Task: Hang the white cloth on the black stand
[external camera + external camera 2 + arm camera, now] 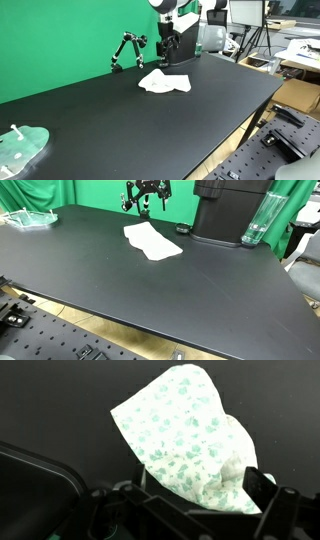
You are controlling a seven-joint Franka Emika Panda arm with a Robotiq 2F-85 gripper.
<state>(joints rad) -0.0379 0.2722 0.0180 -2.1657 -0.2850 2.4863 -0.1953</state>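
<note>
The white cloth [163,82] should be pinched by its far edge next by my gripper. The rest then dangles free, so the cloth can hang over the black stand.
The white cloth [163,82] with a faint green print lies crumpled on the black table, seen in both exterior views [152,242]. The black stand [128,50] is a jointed arm at the table's back edge before the green screen, and it also shows in an exterior view [147,192]. My gripper [168,45] hangs just behind and above the cloth. In the wrist view the cloth [185,430] fills the middle, and my gripper [200,478] has its fingers spread apart on either side of the cloth's near end, open.
A coffee machine [225,210] stands at the table's back. A clear bottle [257,220] stands beside it. A clear tray with green-white contents [20,148] sits at a far corner. The table edge [240,120] drops off toward equipment racks.
</note>
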